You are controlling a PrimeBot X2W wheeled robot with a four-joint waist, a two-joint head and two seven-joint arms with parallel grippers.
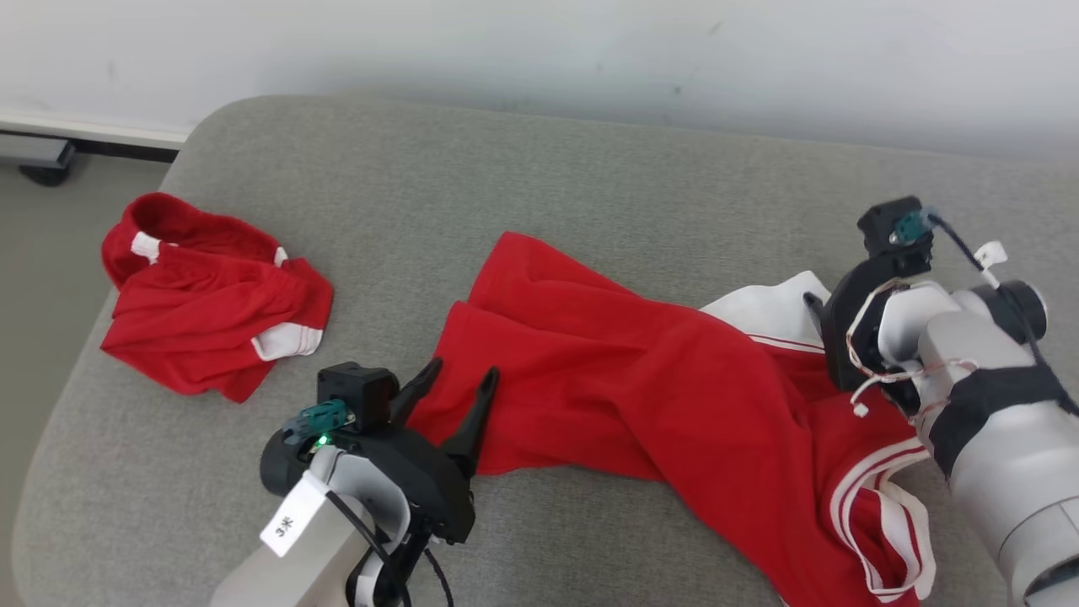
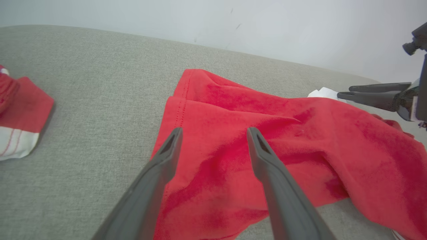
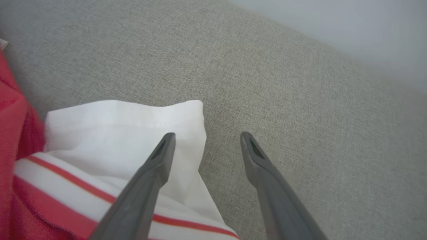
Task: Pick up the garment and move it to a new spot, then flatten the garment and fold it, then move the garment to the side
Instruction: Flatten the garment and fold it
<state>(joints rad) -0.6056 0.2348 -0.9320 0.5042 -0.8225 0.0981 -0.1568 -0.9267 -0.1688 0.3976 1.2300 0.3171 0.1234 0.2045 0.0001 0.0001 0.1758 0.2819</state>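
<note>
The garment has its white sleeve edge [image 1: 812, 287] sticking out over empty cushion, while the red body [image 1: 647, 374] lies slack. My right gripper will pick up the garment by that sleeve edge next.
The garment [image 1: 641, 379] is a red shirt with white, red-striped trim, lying loosely spread and creased across the grey cushion. My left gripper [image 1: 462, 369] stands open over its lower left hem, both fingertips above the red cloth [image 2: 300, 133], holding nothing. In the left wrist view the gripper [image 2: 215, 130] hovers just above the fabric. My right gripper [image 1: 816, 308] is at the garment's right end by the white sleeve [image 3: 116, 126]. Its jaws [image 3: 207, 134] are open, the left finger over the sleeve, the right over bare cushion.
A second red garment [image 1: 211, 312] with white trim lies crumpled at the cushion's left edge. The grey cushion [image 1: 548, 185] backs onto a pale wall. Floor [image 1: 42, 253] drops away at the far left. Bare cushion lies behind and in front of the shirt.
</note>
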